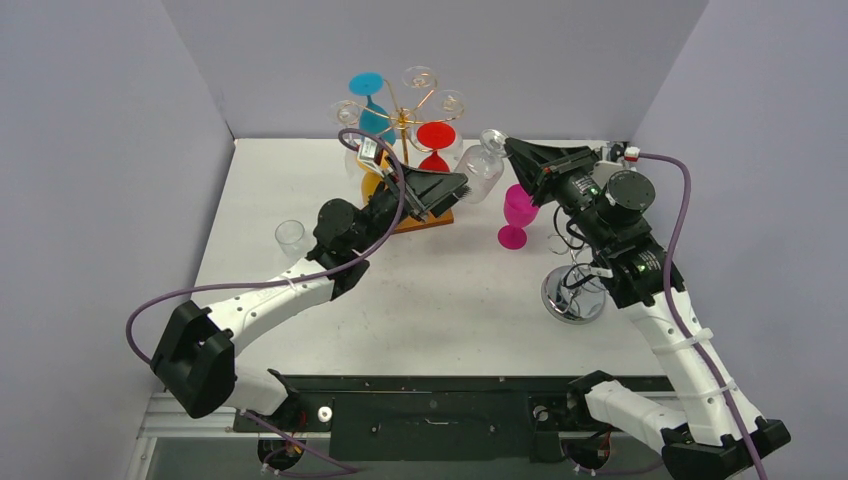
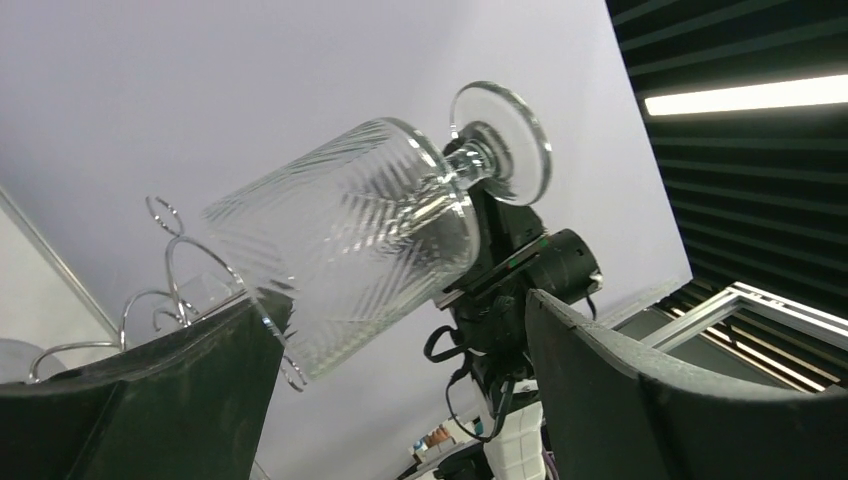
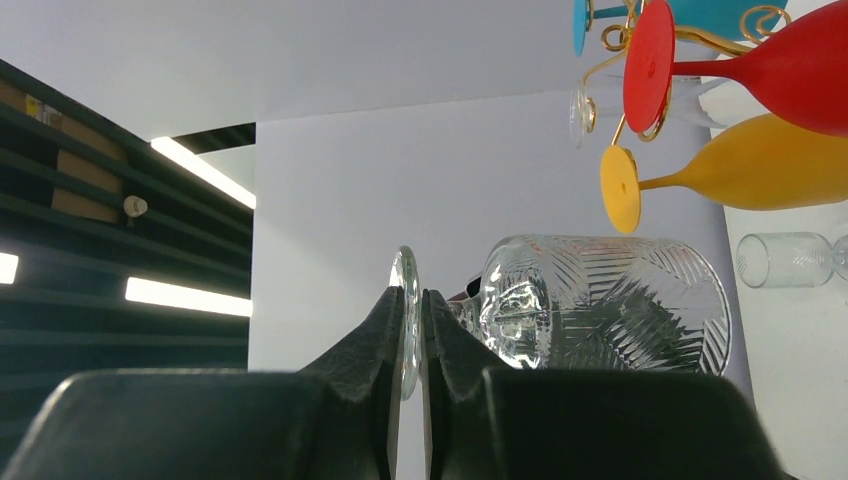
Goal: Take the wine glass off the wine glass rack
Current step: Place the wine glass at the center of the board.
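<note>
I should grab the clear patterned wine glass by its bowl's rim (image 1: 476, 193) (image 2: 312, 352) with my left gripper next. The wine glass's round foot then stays free to stand on the tabletop.
The gold wire wine glass rack (image 1: 403, 118) stands at the back on a brown wooden base (image 1: 440, 219), with blue, red and yellow glasses hanging on it. My right gripper (image 1: 508, 150) is shut on the round foot (image 3: 404, 312) of a clear patterned wine glass (image 1: 478, 168). It holds the glass tilted in the air to the right of the rack. The bowl (image 3: 610, 318) hangs upside down, apart from the rack's arms (image 3: 612, 40). My left gripper (image 1: 460, 186) is open to the left of the bowl (image 2: 345, 235), and its fingers (image 2: 640, 400) do not touch the bowl.
A magenta glass (image 1: 516, 214) stands on the table under my right gripper. A chrome wire stand with a round silver base (image 1: 575, 295) is at the right. A small clear glass (image 1: 290, 237) stands at the left. Grey walls close the back and sides.
</note>
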You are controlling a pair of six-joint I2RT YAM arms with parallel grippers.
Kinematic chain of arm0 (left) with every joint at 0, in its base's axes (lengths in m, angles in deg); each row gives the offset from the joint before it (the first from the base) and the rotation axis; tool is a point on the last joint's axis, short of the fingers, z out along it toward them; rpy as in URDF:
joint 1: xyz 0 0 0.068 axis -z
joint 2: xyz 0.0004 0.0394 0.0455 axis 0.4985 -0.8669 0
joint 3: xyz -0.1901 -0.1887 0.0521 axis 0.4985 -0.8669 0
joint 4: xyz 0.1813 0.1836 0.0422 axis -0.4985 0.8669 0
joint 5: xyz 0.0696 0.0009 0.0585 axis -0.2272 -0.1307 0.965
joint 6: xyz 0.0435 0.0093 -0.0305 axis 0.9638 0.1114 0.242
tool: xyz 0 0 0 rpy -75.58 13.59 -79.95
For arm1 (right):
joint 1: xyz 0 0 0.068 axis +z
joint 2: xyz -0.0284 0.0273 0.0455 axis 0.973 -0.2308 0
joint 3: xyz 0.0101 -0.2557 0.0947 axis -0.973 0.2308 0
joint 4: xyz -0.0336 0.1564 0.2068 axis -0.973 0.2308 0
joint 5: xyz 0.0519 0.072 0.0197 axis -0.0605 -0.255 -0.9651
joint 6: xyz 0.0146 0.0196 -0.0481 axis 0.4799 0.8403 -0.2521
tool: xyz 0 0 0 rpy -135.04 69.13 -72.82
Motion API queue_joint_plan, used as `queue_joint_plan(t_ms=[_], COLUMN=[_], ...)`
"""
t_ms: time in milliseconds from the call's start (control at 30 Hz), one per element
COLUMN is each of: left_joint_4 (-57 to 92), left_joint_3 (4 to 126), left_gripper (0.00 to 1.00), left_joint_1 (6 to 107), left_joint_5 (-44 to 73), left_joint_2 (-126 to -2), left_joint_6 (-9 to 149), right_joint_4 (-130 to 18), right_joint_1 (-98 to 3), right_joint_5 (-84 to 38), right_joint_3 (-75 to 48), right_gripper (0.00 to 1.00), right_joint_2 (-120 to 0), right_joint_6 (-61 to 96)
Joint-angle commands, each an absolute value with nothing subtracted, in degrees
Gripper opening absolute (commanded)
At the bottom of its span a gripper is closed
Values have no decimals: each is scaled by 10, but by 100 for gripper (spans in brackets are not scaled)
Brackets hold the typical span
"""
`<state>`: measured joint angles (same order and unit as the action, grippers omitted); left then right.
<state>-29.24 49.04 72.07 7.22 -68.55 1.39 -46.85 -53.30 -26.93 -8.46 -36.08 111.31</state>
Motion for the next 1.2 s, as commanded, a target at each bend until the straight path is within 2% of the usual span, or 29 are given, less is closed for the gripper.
queue_joint_plan(t_ms=[0,200,433,700,767,867,900,967,1000,1033,1067,1167], left_joint_4=[-396,-477,-531,-482,-463,-416,-402,-365,-336,-319,-278,-168], left_joint_3=[506,503,509,506,498,491,491,489,486,486,485,486], left_gripper=[83,77,60,30,19,9,2,0,0,0,0,0], left_joint_1=[717,718,725,739,742,750,752,755,755,756,756,755], left_joint_5=[80,87,97,102,107,110,112,116,117,119,121,133], left_joint_2=[-687,-695,-689,-655,-640,-615,-609,-591,-577,-570,-551,-507], left_joint_6=[4,-16,-12,34,52,80,93,111,117,131,140,194], right_joint_4=[-576,-641,-687,-703,-701,-668,-660,-637,-625,-621,-614,-576], right_joint_1=[-528,-522,-512,-512,-515,-521,-522,-522,-522,-522,-524,-531], right_joint_5=[-281,-296,-305,-324,-324,-324,-326,-330,-331,-335,-337,-345], right_joint_3=[-79,-47,-15,19,34,36,35,31,31,31,32,19], right_gripper=[0,0,0,0,0,0,0,8,18,24,36,60], right_joint_2=[-353,-358,-363,-352,-338,-321,-320,-317,-317,-317,-318,-320], right_joint_6=[1148,1194,1221,1218,1207,1174,1155,1126,1117,1103,1096,1036])
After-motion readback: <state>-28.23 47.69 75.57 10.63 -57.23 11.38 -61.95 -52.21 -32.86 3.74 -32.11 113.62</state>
